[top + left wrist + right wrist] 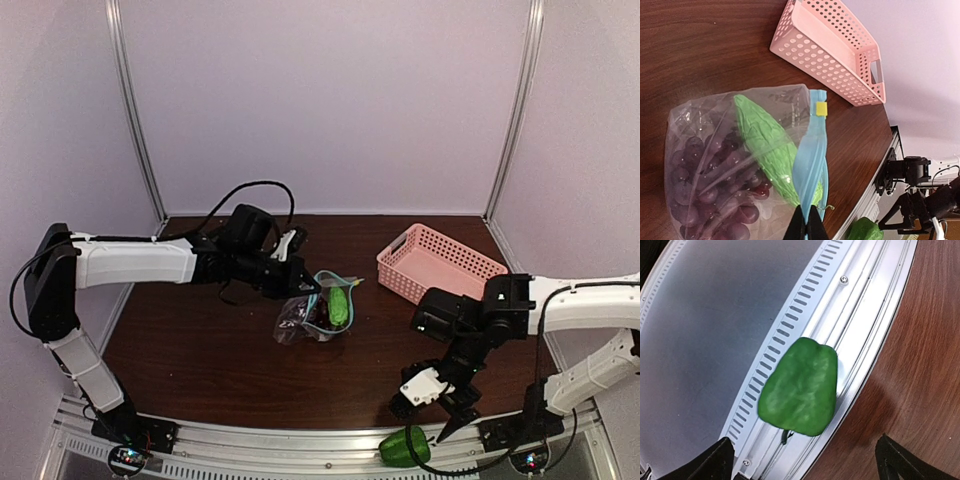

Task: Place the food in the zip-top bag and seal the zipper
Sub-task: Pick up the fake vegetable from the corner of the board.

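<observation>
The robot's right gripper will hold the green pepper across its sides at the stem end, so that the end with no stem stays free to go into the bag first.
The clear zip-top bag lies on the dark wooden table, and inside it are dark purple grapes and a bumpy green elongated vegetable. Its teal-blue zipper stands up, twisted, with a yellow slider at the far end. My left gripper is shut on the near end of the zipper. From above, the left gripper is at the bag mid-table. My right gripper is open over a green pepper and does not touch it.
The pepper lies on the aluminium rail at the table's near edge, under the right gripper. A pink perforated basket stands at the back right. Enclosure walls ring the table.
</observation>
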Motion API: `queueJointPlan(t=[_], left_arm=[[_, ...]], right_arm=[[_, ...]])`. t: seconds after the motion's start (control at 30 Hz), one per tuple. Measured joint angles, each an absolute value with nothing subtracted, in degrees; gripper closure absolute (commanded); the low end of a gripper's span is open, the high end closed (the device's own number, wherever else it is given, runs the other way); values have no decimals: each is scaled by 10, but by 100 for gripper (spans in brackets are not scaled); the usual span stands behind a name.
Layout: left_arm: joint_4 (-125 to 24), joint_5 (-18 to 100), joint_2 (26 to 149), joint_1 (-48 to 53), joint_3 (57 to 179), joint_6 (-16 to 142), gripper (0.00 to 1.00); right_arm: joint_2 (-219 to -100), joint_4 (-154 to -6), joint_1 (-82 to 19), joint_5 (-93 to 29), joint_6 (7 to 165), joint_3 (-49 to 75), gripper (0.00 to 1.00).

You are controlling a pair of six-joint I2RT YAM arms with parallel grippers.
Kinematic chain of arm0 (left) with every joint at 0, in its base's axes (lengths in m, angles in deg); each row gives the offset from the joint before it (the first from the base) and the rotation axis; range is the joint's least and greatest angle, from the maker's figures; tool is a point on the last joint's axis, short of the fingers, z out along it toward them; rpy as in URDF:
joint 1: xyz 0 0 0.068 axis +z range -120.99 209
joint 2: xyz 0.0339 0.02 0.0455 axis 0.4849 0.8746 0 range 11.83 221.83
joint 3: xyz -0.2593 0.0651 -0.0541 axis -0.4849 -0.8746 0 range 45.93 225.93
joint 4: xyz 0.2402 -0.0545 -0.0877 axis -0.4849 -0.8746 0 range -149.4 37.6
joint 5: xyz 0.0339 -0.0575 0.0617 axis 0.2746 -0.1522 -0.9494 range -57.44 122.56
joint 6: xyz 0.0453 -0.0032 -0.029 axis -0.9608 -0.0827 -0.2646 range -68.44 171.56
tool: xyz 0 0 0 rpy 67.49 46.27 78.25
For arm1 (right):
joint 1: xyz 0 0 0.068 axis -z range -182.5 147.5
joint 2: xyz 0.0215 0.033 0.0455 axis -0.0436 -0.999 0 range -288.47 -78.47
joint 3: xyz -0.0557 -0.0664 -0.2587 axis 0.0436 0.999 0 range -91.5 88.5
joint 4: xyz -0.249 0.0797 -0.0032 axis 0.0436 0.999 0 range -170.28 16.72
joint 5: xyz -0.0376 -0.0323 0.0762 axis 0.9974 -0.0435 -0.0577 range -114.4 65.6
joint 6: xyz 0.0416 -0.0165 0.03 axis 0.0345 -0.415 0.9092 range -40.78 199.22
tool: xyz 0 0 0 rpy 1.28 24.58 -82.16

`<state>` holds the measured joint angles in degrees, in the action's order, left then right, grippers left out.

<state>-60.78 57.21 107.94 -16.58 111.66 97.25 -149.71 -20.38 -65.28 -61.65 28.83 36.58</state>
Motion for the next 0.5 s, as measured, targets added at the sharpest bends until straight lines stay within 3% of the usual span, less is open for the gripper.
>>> queueJointPlan(t=[0.37,0.5], left_arm=[[-617,555,1079,-166,1109,972,100],[-620,551,1071,-166,1104,972,100]], right_arm=[[-1607,-316,-769,-532,402,391,2],[-1643,-320,-804,-525,412,389,27]])
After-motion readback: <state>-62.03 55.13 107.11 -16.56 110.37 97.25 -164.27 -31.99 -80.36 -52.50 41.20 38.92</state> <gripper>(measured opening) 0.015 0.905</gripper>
